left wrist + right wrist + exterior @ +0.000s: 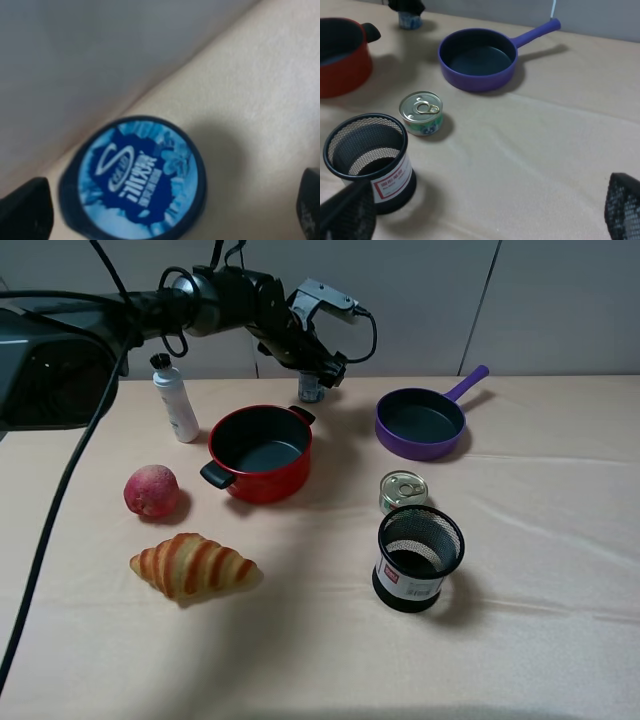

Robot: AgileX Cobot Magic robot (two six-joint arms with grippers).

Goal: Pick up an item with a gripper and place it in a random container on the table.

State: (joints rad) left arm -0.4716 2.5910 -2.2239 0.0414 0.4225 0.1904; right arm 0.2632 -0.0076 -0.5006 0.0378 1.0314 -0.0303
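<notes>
The robot will place the small jar in the black wire-mesh cup, so the left gripper will next grab the jar by its dark blue lid (140, 177).
The item, a small glass jar (310, 390) with a dark blue lid, stands at the back of the table between the red pot and the purple pan. My left gripper (322, 370) hovers right over it. In the left wrist view the jar's lid (132, 177) sits between the wide-spread fingers (25, 210) of the open left gripper (167, 212), with a gap on each side. The container, a black wire-mesh cup (419, 557) with a white and red label, stands upright at the front right. My right gripper (485, 215) is open and holds nothing, close to the mesh cup (370, 160).
A red pot (260, 453) and a purple frying pan (422, 423) flank the jar. A silver tin can (403, 490) sits just behind the cup. On the left are a white bottle (174, 400), a peach (151, 490) and a croissant (192, 565).
</notes>
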